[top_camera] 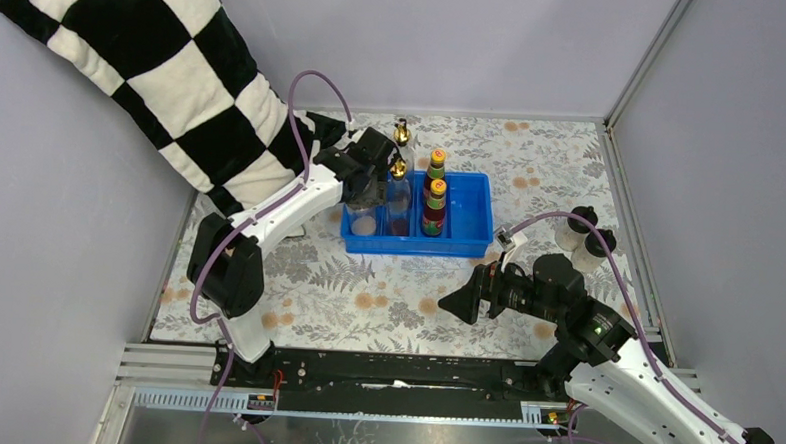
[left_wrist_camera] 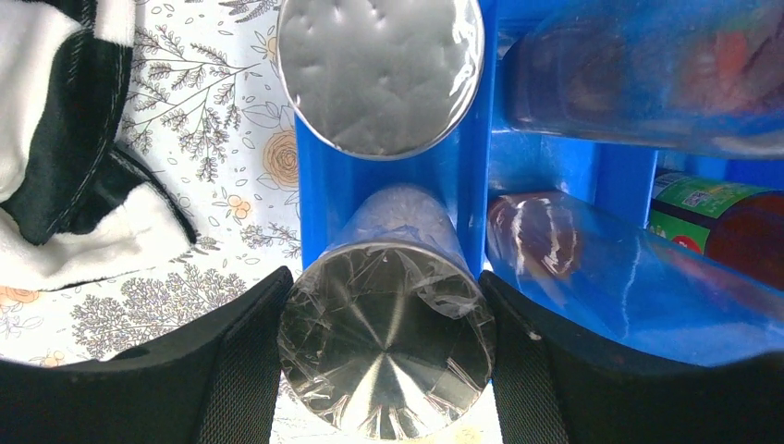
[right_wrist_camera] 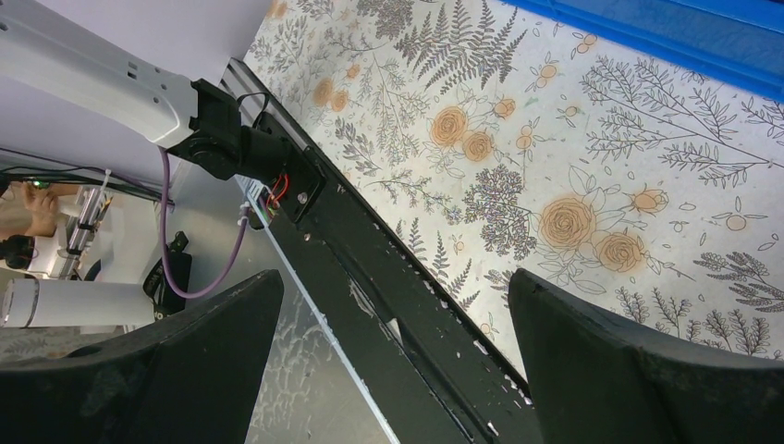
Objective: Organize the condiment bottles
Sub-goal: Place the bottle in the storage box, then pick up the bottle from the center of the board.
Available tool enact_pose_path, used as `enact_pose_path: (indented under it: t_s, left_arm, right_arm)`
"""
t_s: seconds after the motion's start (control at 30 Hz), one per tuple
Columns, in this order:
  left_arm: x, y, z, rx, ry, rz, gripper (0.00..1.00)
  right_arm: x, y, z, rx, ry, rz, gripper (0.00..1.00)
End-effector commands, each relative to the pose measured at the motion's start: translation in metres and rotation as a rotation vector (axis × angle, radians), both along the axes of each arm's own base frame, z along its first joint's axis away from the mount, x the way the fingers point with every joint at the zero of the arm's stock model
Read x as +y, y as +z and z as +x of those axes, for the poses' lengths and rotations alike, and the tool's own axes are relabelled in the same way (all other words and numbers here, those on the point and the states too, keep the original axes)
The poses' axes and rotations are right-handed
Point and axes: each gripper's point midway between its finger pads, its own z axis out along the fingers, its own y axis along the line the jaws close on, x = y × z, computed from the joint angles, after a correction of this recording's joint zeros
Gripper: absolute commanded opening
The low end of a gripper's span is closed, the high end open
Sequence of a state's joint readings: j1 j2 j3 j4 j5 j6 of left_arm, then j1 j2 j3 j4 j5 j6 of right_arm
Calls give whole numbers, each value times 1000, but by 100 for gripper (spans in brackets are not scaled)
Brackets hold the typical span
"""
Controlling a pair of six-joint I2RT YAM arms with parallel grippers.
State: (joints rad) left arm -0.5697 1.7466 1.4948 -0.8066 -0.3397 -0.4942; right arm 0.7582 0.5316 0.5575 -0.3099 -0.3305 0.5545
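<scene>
My left gripper opens next, since the jar's lower end lies between the sides of the tray's column, so the jar would stand in the tray (top_camera: 418,249).
The blue tray (top_camera: 418,249) holds two gold-spouted bottles (top_camera: 399,172) in its second column and two orange-capped bottles (top_camera: 436,196) in its third. A silver-lidded jar (top_camera: 365,222) stands in the left column. My left gripper (top_camera: 366,193) hangs over that column, and the left wrist view shows it (left_wrist_camera: 384,287) shut on a silver-lidded jar (left_wrist_camera: 386,361). The second jar's lid (left_wrist_camera: 381,69) lies just beyond, by the tray wall (left_wrist_camera: 319,185). Two black-capped shakers (top_camera: 584,235) stand on the mat at the right. My right gripper (top_camera: 461,303) (right_wrist_camera: 393,277) is open and empty, high over the mat.
A black-and-white checked pillow (top_camera: 166,62) leans against the back left wall, its corner close to the tray. A black rail (top_camera: 362,371) runs along the near edge. A metal frame rail (top_camera: 629,222) borders the mat at the right, beside the shakers.
</scene>
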Motion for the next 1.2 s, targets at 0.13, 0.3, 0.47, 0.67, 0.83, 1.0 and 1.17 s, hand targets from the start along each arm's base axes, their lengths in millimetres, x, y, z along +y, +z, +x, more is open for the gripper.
enact_pose_path:
  t_s: [0.13, 0.3, 0.47, 0.67, 0.83, 1.0, 1.17]
  left_arm:
    - [-5, 4, 11, -56, -7, -15, 46]
    - [-2, 22, 9, -93, -12, -34, 56]
    - [1, 57, 4, -173, -24, -76, 97]
    - [8, 93, -2, -239, -18, -97, 99]
    - [15, 130, -19, -313, -12, -169, 99]
    - [34, 154, -54, -387, 7, -248, 99]
    - [51, 147, -88, -389, 11, -289, 99]
  right_arm:
    - [-1, -1, 3, -22, -7, -2, 100]
    - [-1, -1, 3, -21, -7, 1, 100]
    - [0, -1, 2, -19, -3, 4, 100]
    - [1, -2, 2, -11, -3, 8, 100]
    - [1, -1, 2, -11, -6, 12, 100]
    - [1, -1, 8, -18, -17, -14, 100]
    - [-5, 7, 21, -64, -54, -86, 100]
